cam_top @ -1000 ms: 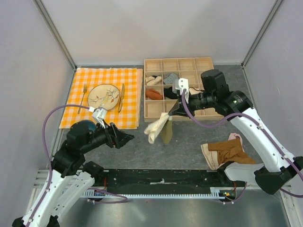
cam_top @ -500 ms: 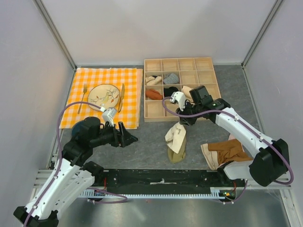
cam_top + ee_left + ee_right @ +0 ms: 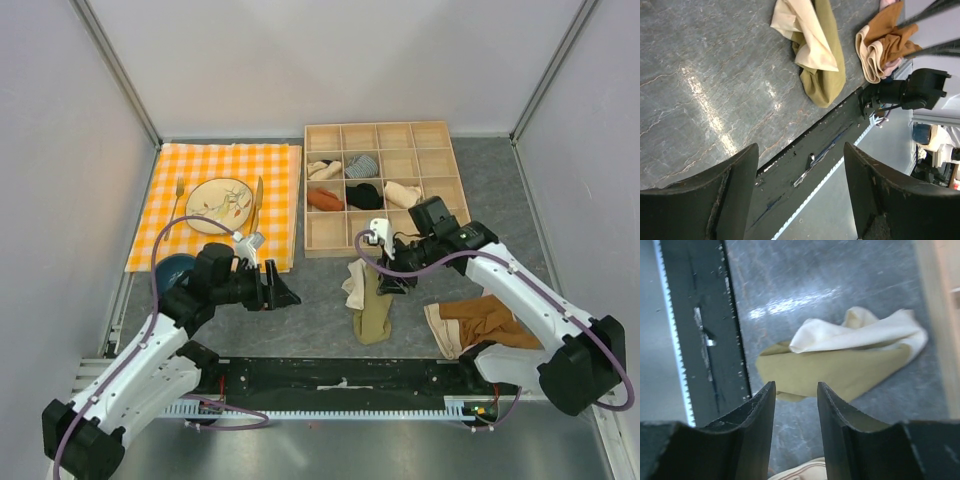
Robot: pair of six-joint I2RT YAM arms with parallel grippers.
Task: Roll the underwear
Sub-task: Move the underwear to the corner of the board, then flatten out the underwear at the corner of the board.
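The underwear needs to be picked up next by the loose corner of its cream band (image 3: pixel 359 304) (image 3: pixel 799 344) with my right gripper, so the rest stays free to be spread flat for rolling.
The underwear (image 3: pixel 371 312) lies crumpled on the grey table in front of the wooden box, olive-khaki with its cream band folded on top. It also shows in the left wrist view (image 3: pixel 826 65) and the right wrist view (image 3: pixel 840 371). My right gripper (image 3: pixel 391 279) hovers just right of it, jaws a little apart and empty (image 3: pixel 796 412). My left gripper (image 3: pixel 286 297) is open and empty, left of the underwear, pointing toward it (image 3: pixel 800 200).
A wooden compartment box (image 3: pixel 436 133) with rolled garments stands behind. A rust-brown and pink garment pile (image 3: pixel 482 320) lies at the right, also in the left wrist view (image 3: pixel 885 40). An orange checked cloth (image 3: pixel 280 160) with plate and cutlery sits far left. A black strip (image 3: pixel 340 378) runs along the near edge.
My right gripper lowered the hanging underwear onto the table and let go of it. My left arm moved right, toward the underwear.
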